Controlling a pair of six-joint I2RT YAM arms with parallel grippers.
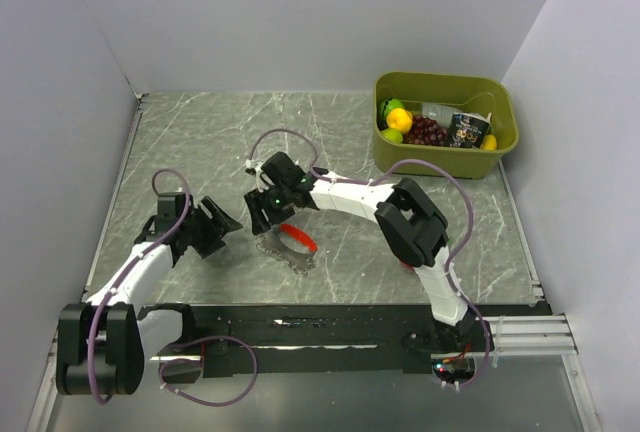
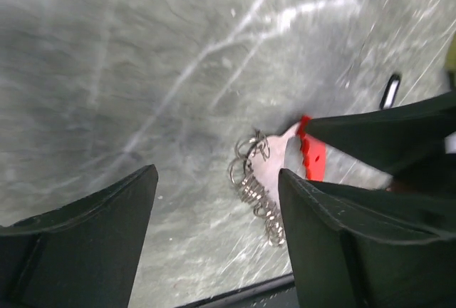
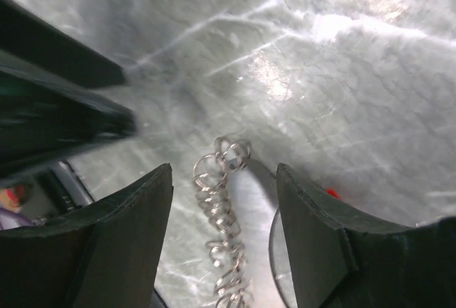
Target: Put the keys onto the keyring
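Observation:
My right gripper is about to grab the half-moon tambourine by the end rings of its silvery chain (image 1: 268,238) (image 3: 222,164), so the red piece stays free to hang.
The half-moon tambourine is a curved red piece (image 1: 299,239) joined to a silvery chain of small rings (image 1: 288,257), and it lies flat on the marble table. My right gripper (image 1: 262,216) is open just above the tambourine's left end. In the right wrist view the ring chain (image 3: 219,215) and a flat silver strip (image 3: 248,208) lie between its open fingers (image 3: 224,167). My left gripper (image 1: 222,220) is open and empty just left of the tambourine. Its view (image 2: 217,172) shows the chain (image 2: 255,188) and the red piece (image 2: 313,155). A tiny dark oval with a pale centre lies beyond.
An olive bin (image 1: 500,92) with fruit and packets stands at the back right. Grey walls close in the table on the left, back and right. A black rail (image 1: 330,322) runs along the near edge. The right gripper's finger (image 2: 385,133) crosses the left wrist view.

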